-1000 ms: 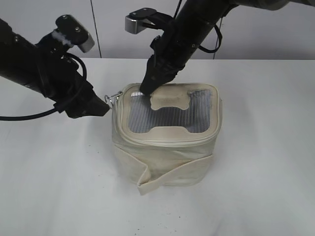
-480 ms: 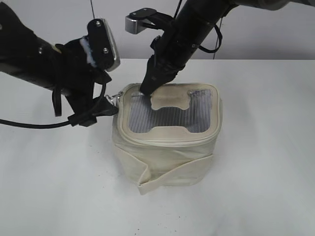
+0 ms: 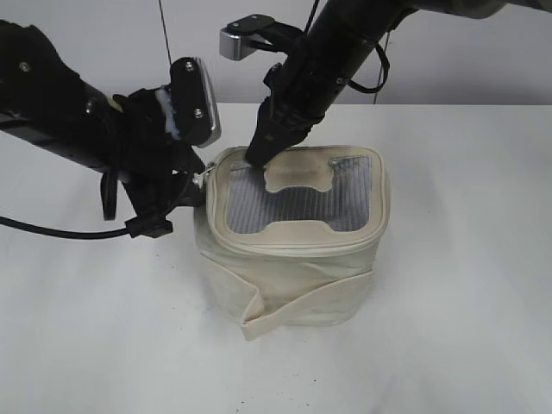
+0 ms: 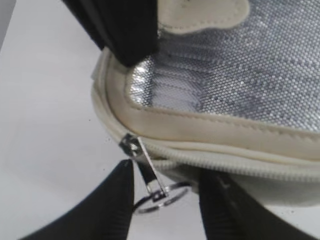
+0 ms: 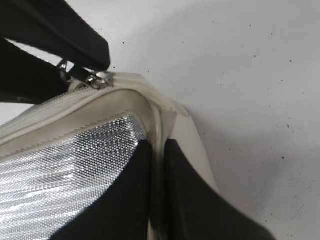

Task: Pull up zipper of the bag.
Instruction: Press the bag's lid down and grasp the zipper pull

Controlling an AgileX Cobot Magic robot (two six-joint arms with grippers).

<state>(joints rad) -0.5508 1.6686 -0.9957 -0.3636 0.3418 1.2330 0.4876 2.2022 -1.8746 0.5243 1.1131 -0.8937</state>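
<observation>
I will next use my left gripper to grip the slider by the silver ring pull (image 3: 199,179), which hangs out free, as the slider sits tight against the bag's rim (image 3: 219,177).
The cream boxy bag (image 3: 293,259) stands mid-table with its silvery ribbed lid up. Its zipper (image 4: 240,164) runs round the lid rim. A silver slider (image 4: 131,145) sits at the back-left corner, its ring pull (image 4: 162,196) hanging out. My left gripper (image 4: 167,200) is open, its fingers on either side of the ring; it also shows in the exterior view (image 3: 197,183). My right gripper (image 5: 157,170) is shut on the lid rim of the bag (image 5: 75,165), near that corner, and it shows in the exterior view (image 3: 257,157) too. The slider shows in the right wrist view (image 5: 97,79).
The bag stands on a white table (image 3: 448,328) with a grey wall behind. A black cable (image 3: 52,228) of the left arm trails over the table at the left. A flat cream strap (image 3: 285,306) wraps the bag's body, its end sticking out at the front.
My left arm has moved right and rolled its wrist, bringing its fingers to the ring pull at the bag's back-left corner. The right gripper and the bag have not moved.
</observation>
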